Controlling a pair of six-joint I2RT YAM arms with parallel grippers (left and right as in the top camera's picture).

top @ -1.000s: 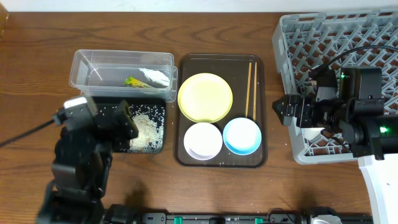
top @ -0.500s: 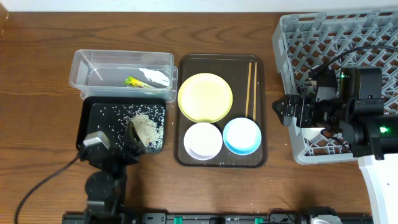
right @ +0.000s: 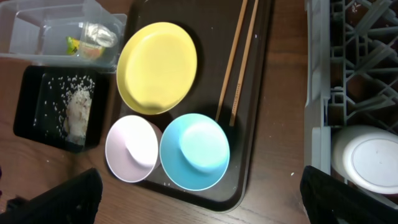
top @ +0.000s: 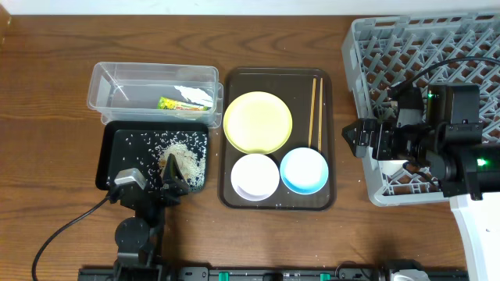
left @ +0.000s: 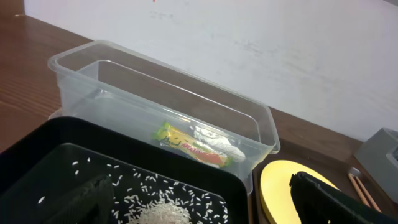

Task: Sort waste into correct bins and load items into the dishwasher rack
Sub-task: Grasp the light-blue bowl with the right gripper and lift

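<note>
I will reach the light-blue bowl with my right gripper and grab its rim on the side facing the rack. Its base then stays free, so the bowl can be loaded tilted into the rack [top: 437, 47].
The green-and-yellow wrapper [top: 178, 103] with white paper lies in the clear tub [top: 105, 78], also in the left wrist view [left: 196, 146]. Rice grains [top: 183, 160] lie on the black tray [top: 113, 156]. The yellow plate [top: 258, 122], white bowl [top: 255, 176], light-blue bowl [top: 304, 170] and chopsticks [top: 316, 112] sit on the brown serving tray. My left gripper [top: 168, 178] is open and empty, low over the black tray's front edge [left: 205, 205]. My right gripper [top: 353, 139] is open and empty, beside the grey rack [top: 437, 47], to the right of the bowls.
The dark brown serving tray [top: 234, 86] stands between the black tray and the rack. A white round dish [right: 370, 158] sits in the rack's near left corner. The rack's wall is close to my right gripper. Loose grains lie on the table.
My left arm has dropped low, uncovering the black tray. The wrapper has shifted slightly right in the tub. The right arm has not moved.
</note>
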